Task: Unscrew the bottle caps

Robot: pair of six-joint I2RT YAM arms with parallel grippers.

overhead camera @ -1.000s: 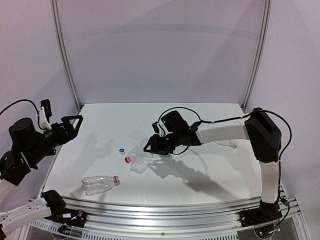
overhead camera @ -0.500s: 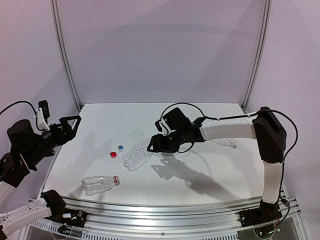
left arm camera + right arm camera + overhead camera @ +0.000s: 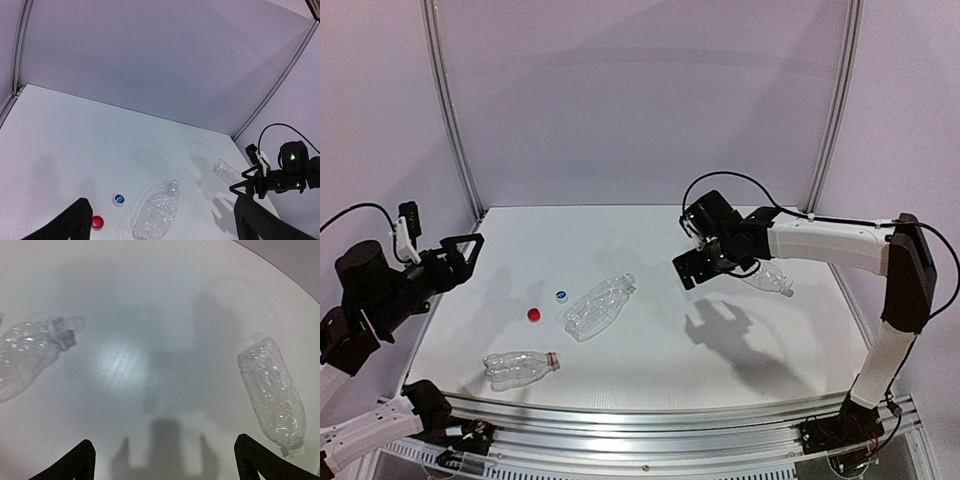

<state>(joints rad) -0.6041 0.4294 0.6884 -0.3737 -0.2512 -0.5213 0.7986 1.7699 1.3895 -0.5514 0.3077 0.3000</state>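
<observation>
The right gripper should next take hold of the second clear bottle by its neck end, so the bottle's base stays free for the left gripper to hold for unscrewing.
A bright red cap lies loose on the table, with a white cap with a blue top just behind it. Right of them a clear bottle lies on its side, its neck open. My right gripper hangs open and empty above bare table, between that bottle and a second clear bottle. My left gripper is open and empty, raised over the table's left side.
A third clear bottle with a red neck ring lies near the front left edge; whether it carries a cap I cannot tell. Metal frame posts stand at the back corners, against the grey backdrop.
My right gripper has opened and drawn back to the right, away from the middle bottle. The red cap has left that bottle's base end and rolled left across the table. The left arm stayed put.
</observation>
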